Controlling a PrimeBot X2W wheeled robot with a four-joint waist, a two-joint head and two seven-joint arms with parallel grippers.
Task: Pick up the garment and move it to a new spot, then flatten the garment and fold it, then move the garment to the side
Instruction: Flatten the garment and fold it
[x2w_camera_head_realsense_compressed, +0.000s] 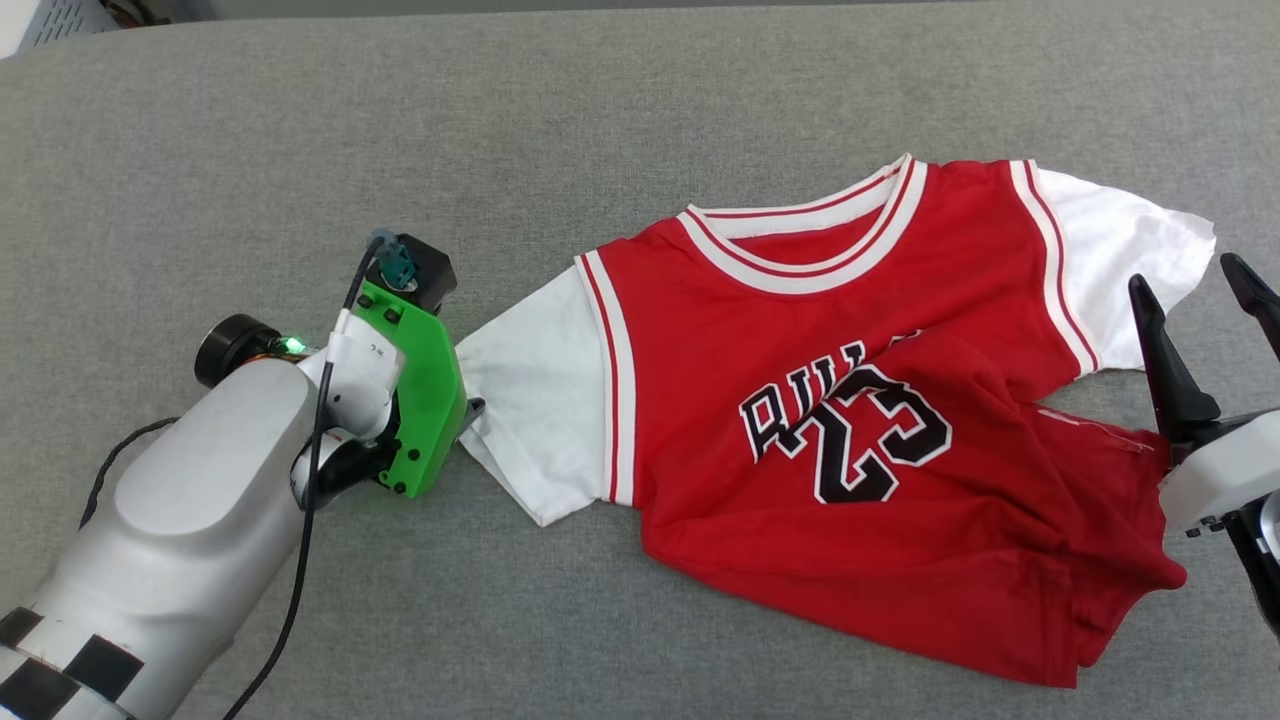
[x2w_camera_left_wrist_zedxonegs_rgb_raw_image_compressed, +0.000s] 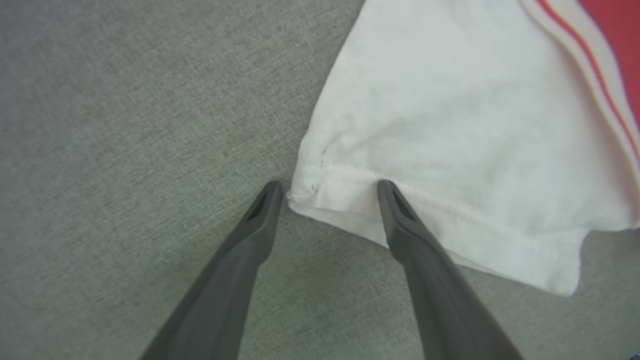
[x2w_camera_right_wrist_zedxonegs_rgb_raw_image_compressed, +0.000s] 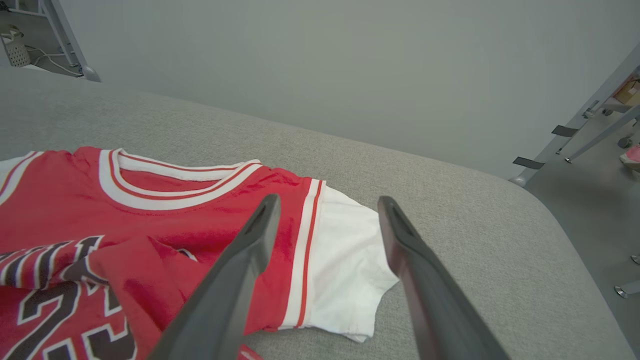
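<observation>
The garment should be grabbed next by my left gripper at the white sleeve's hem corner, where the cloth puckers up.
The garment, a red jersey with white sleeves and a black 23, lies face up on the grey surface, its lower right part folded over and wrinkled. My left gripper is open, fingertips straddling the hem corner of the white sleeve; one fingertip rests on the cloth, the other on the bare surface. In the head view the green left wrist sits against that sleeve's edge. Open as well, my right gripper hovers at the right, by the end of the other white sleeve, with nothing between its fingers.
The grey padded surface stretches wide to the left and behind the jersey. Its rounded far edge drops to the floor on the right, where metal frame legs stand. A black cable runs along my left forearm.
</observation>
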